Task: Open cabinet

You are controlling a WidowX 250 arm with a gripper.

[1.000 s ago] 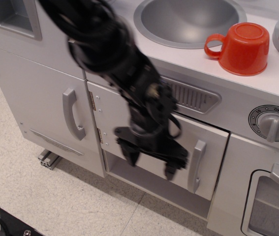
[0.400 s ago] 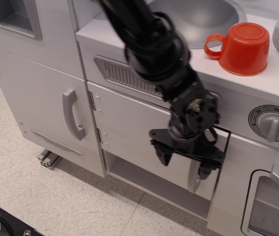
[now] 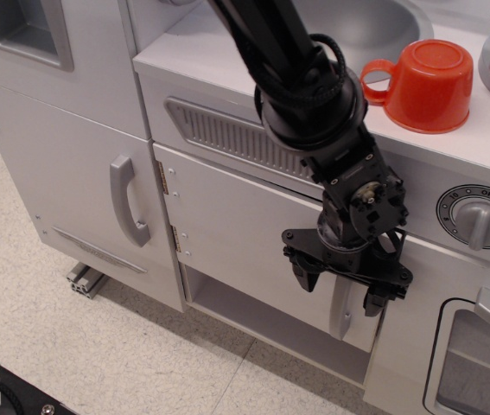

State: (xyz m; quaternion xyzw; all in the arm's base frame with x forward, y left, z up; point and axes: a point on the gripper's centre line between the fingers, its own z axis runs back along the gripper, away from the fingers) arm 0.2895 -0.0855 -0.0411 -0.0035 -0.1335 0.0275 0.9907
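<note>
The light-grey cabinet door (image 3: 240,233) needs to be opened, so my gripper next needs to grab its small vertical silver handle (image 3: 340,313).
The cabinet door (image 3: 245,229) is a wide, plain light-grey panel under the counter, hinged at its left edge. Its right edge stands slightly out from the frame. Its small vertical silver handle (image 3: 340,313) shows at the right edge, partly hidden. My black gripper (image 3: 341,292) hangs in front of the handle, fingers pointing down and spread open, one on each side of the handle. Nothing is clamped between them.
A taller narrow door with a curved grey handle (image 3: 127,201) stands to the left. A red cup (image 3: 426,84) sits upside down on the counter by the sink (image 3: 361,26). A dial (image 3: 480,216) and oven door (image 3: 478,354) are at right. Tiled floor (image 3: 72,346) lies below.
The arm has swung right across the cabinet door, from its middle to the handle at the right edge. The gripper has stayed open. The door has not visibly moved.
</note>
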